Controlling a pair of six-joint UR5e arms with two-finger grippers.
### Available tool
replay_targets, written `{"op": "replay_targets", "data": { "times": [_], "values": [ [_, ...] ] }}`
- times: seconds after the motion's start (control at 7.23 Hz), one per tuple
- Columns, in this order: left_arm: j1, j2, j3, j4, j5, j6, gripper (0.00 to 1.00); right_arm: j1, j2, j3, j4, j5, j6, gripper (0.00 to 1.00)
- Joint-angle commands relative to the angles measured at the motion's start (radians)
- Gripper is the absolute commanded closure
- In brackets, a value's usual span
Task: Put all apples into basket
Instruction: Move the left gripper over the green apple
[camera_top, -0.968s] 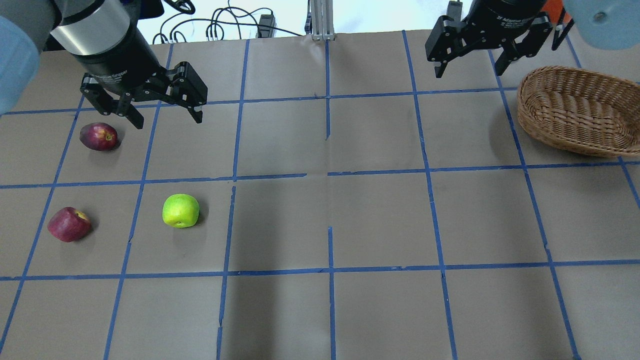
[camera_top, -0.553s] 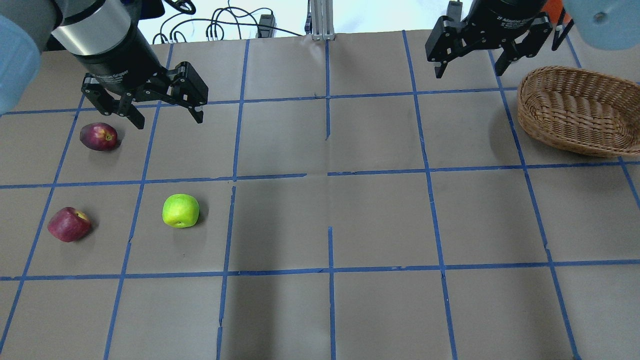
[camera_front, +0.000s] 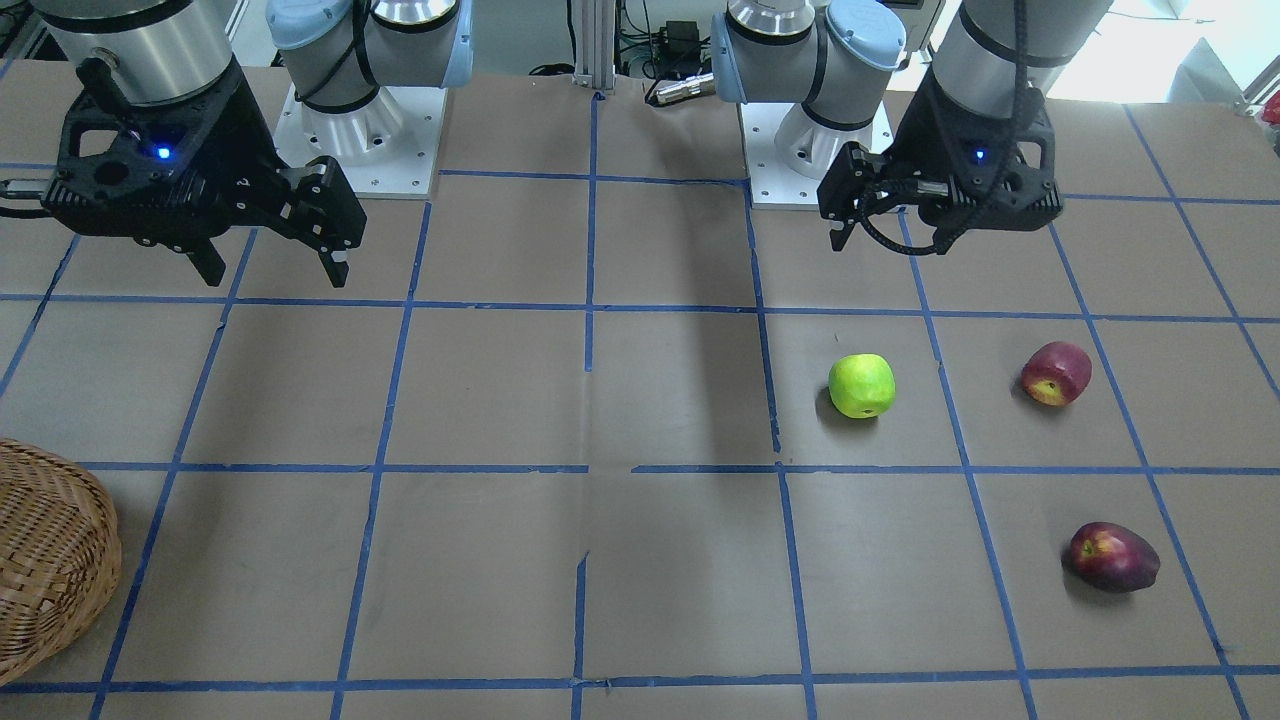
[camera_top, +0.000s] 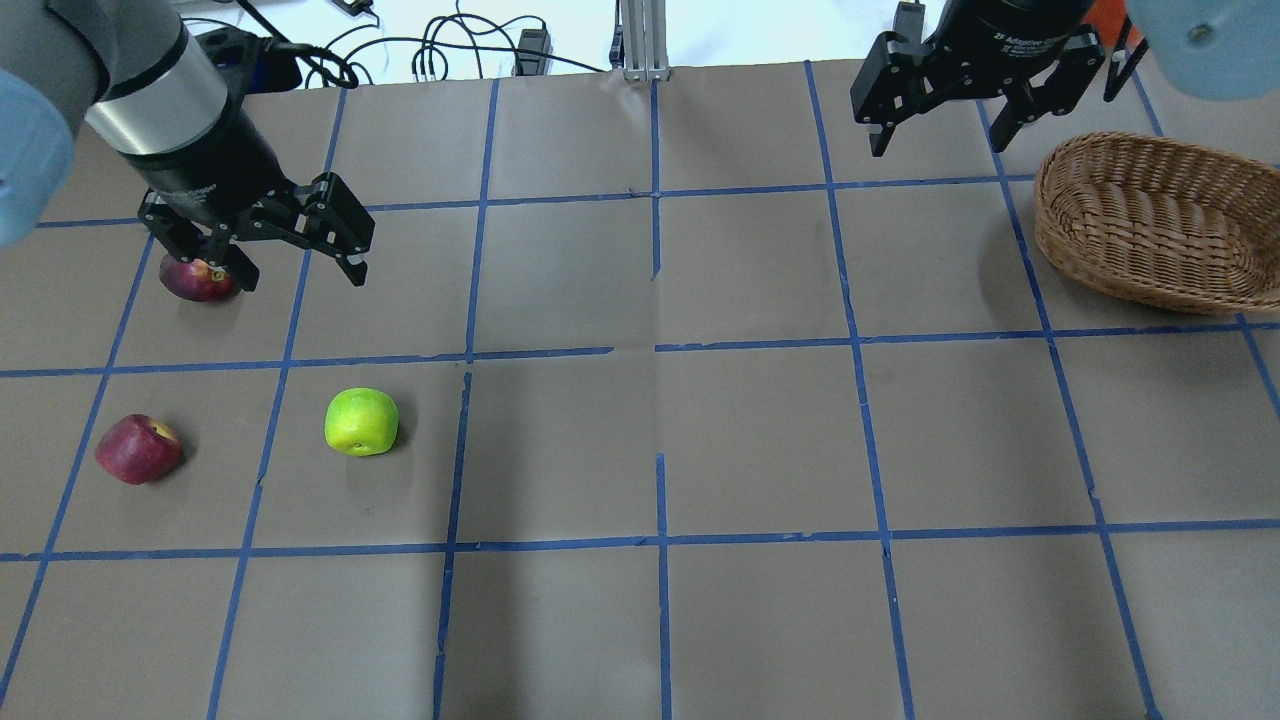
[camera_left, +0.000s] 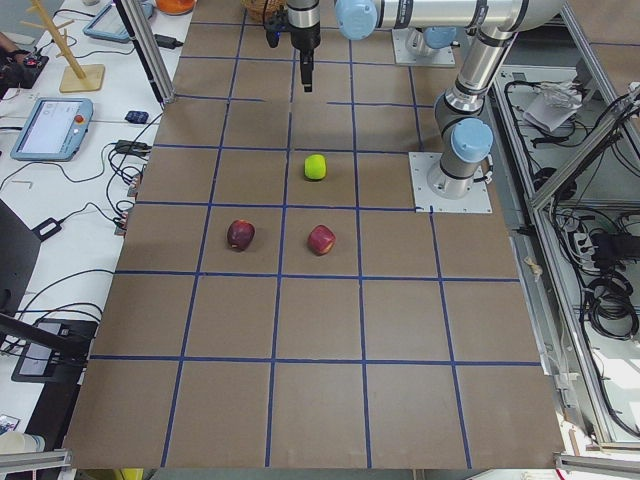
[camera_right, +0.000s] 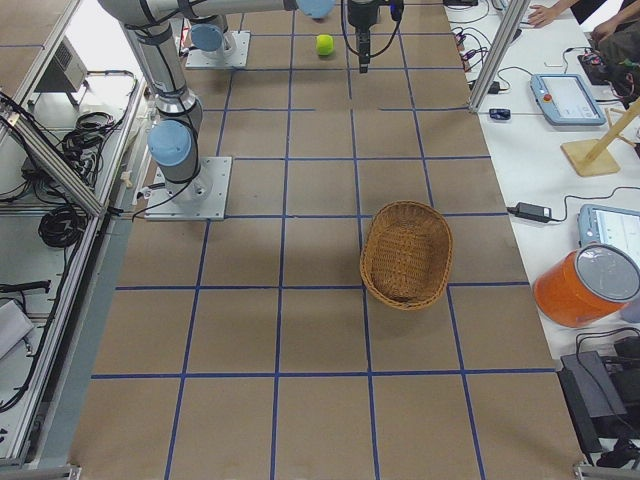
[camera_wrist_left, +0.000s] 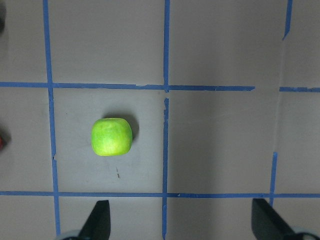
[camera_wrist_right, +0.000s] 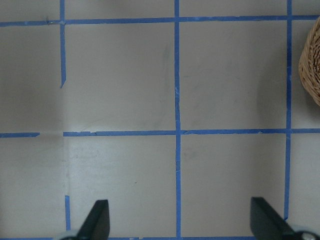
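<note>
The left gripper grabs the yellow-green apple by its rounded sides next, to set it down in the middle of the table, closer to the basket (camera_front: 50, 557).
A yellow-green apple (camera_top: 361, 421) lies on the table's left half; it also shows in the left wrist view (camera_wrist_left: 112, 136) and the front view (camera_front: 861, 385). One dark red apple (camera_top: 138, 449) lies to its left. The other red apple (camera_top: 192, 281) lies farther out and is partly covered by a finger in the overhead view. My left gripper (camera_top: 300, 277) hangs open and empty above the table, just right of that far apple. My right gripper (camera_top: 940, 142) is open and empty, left of the wicker basket (camera_top: 1150, 220). The basket holds nothing.
Brown paper with a blue tape grid covers the table (camera_top: 760, 440). Cables (camera_top: 450, 55) and a metal post (camera_top: 640, 40) stand at the far edge. The basket's rim shows at the right edge of the right wrist view (camera_wrist_right: 311, 65).
My left gripper has moved left and toward the far red apple, so one finger now overlaps it in the overhead view. The right arm and the apples have not moved.
</note>
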Motion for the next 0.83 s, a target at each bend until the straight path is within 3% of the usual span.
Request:
{"op": "replay_targets", "data": {
  "times": [0.0, 0.28, 0.69],
  "values": [
    [0.019, -0.056, -0.168, 0.201, 0.036, 0.037, 0.0, 0.0, 0.0, 0.0, -0.001, 0.002, 0.002, 0.0],
    [0.044, -0.111, -0.277, 0.387, 0.093, 0.08, 0.0, 0.0, 0.0, 0.0, -0.003, 0.0, 0.002, 0.0],
    [0.068, -0.174, -0.402, 0.465, 0.092, 0.08, 0.0, 0.002, 0.0, 0.003, -0.003, 0.0, 0.002, 0.0]
  ]
}}
